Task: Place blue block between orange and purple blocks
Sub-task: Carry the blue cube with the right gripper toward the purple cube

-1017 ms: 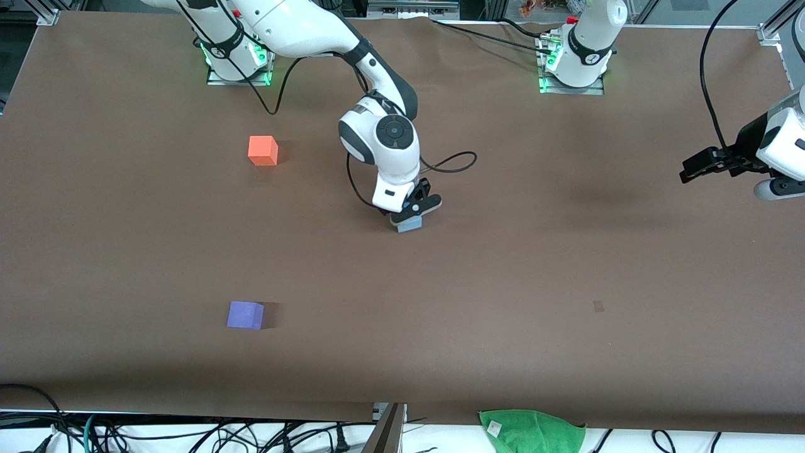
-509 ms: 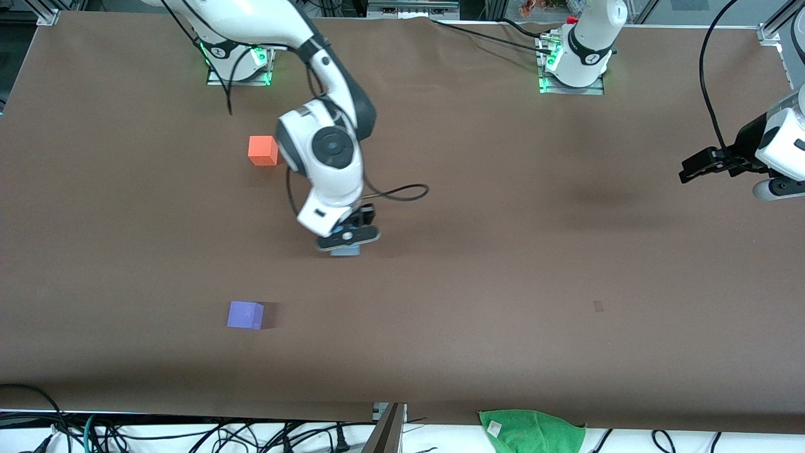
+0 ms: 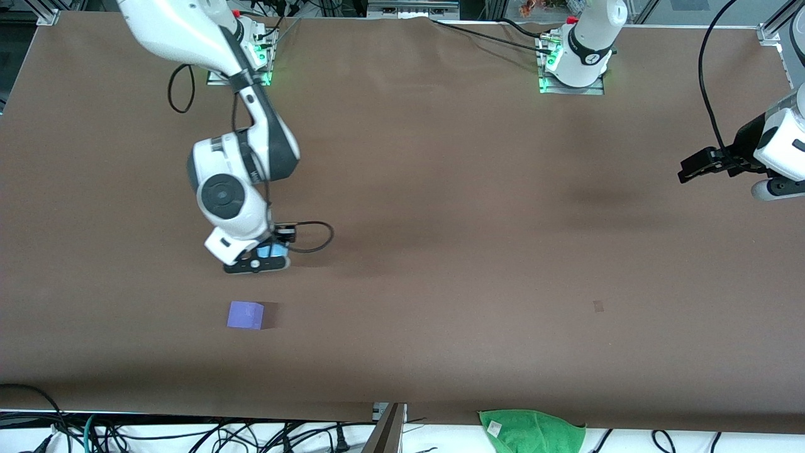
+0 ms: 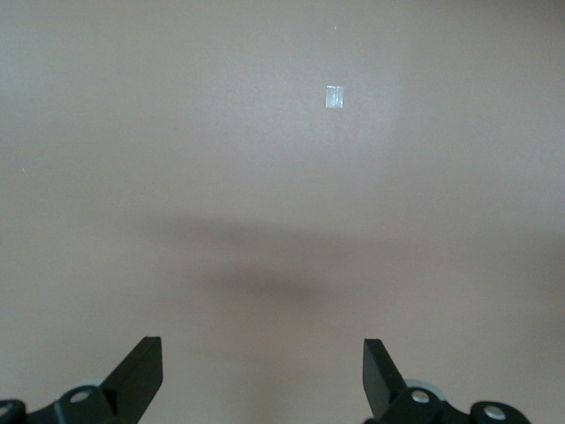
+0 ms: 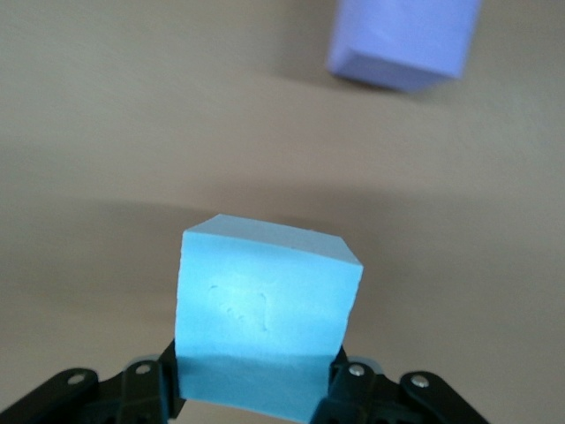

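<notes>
The blue block's base hangs too near the purple block, so my right gripper now moves the blue block away before it lets go.
My right gripper (image 3: pixel 259 259) is shut on the light blue block (image 3: pixel 272 251) and holds it well above the table, over a spot a little farther from the camera than the purple block (image 3: pixel 245 314). In the right wrist view the blue block (image 5: pixel 265 318) sits between the fingers, with the purple block (image 5: pixel 406 40) ahead of it. The right arm hides the orange block in the front view. My left gripper (image 3: pixel 695 168) waits open and empty in the air at the left arm's end of the table; its wrist view shows the gripper (image 4: pixel 262 375) over bare table.
A green cloth (image 3: pixel 531 431) lies off the table's near edge, with cables beside it. A small mark (image 3: pixel 598 306) is on the brown table top (image 3: pixel 471 251). The arm bases (image 3: pixel 572 69) stand along the table's edge farthest from the camera.
My right arm has carried the blue block toward the right arm's end of the table and closer to the purple block. It now covers the orange block. The left arm has not moved.
</notes>
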Robot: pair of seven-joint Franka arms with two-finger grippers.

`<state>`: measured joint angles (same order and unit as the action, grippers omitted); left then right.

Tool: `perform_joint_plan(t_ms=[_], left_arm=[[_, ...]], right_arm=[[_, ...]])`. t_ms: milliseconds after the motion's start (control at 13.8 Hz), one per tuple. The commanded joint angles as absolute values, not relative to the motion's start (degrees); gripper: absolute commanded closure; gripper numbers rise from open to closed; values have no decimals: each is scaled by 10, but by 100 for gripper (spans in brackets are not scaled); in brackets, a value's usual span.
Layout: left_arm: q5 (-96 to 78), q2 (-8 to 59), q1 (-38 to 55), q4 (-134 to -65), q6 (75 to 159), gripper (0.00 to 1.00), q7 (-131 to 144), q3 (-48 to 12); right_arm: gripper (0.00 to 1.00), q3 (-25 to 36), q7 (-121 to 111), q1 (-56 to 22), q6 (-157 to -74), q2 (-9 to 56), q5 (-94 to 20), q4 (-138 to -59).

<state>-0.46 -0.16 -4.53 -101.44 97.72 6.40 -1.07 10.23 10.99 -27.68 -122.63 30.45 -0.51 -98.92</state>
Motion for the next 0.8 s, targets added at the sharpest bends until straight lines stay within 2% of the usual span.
perform_joint_plan(t_ms=[0,291,726], left_arm=[[-17,-1,-43,-1011,969,0,53,-11],[-17,0,-44,-1011,969,0,53,-12],[-17,1,-44,-1012,969,0,52,-12]], right_arm=[[70,94,76,-255,-1270,254,-19,-1084],[69,94,75,-252,-1382,230,-19,-1194],[69,94,61,-250,-1433,230,-27,-1238]])
